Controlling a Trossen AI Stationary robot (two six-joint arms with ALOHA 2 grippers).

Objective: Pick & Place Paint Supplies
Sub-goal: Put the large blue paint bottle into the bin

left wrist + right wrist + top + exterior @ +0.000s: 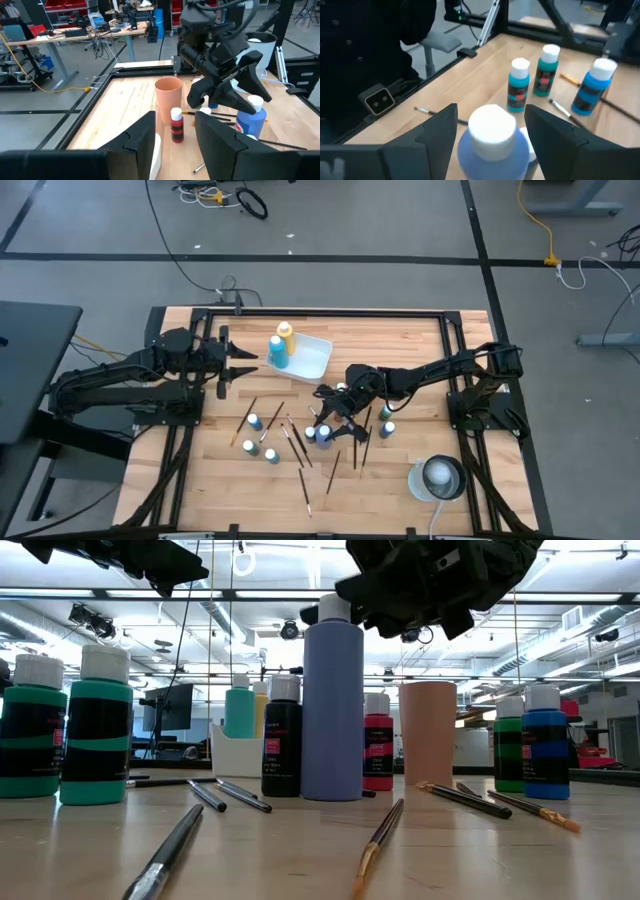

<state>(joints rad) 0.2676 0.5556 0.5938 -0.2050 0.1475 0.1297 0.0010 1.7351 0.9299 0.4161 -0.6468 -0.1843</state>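
The robot's right gripper will next grab the periwinkle bottle by its narrower white cap [324,430] [492,131], because the bottle's body is as wide as the gripper's open fingers.
Small paint bottles stand upright on the wooden table: two teal ones [95,730], a black one [283,740], a red one [377,745], a green one, and two blue ones [546,745]. Thin brushes [305,478] lie flat among them. A tall periwinkle bottle with a white cap [492,125] stands mid-table. My right gripper [492,132] is open, with a finger on either side of that cap and a gap on both sides. My left gripper [175,140] is open and hovers beside the white tray [314,362], which holds a yellow bottle [285,333] and a blue bottle [278,353].
An orange-brown cup [428,735] stands just beyond the periwinkle bottle, next to the red one. A white round container [437,478] sits near the table's near right corner. Black frame rails [330,313] run along the table's edges. Bare wood lies along the far side, right of the tray.
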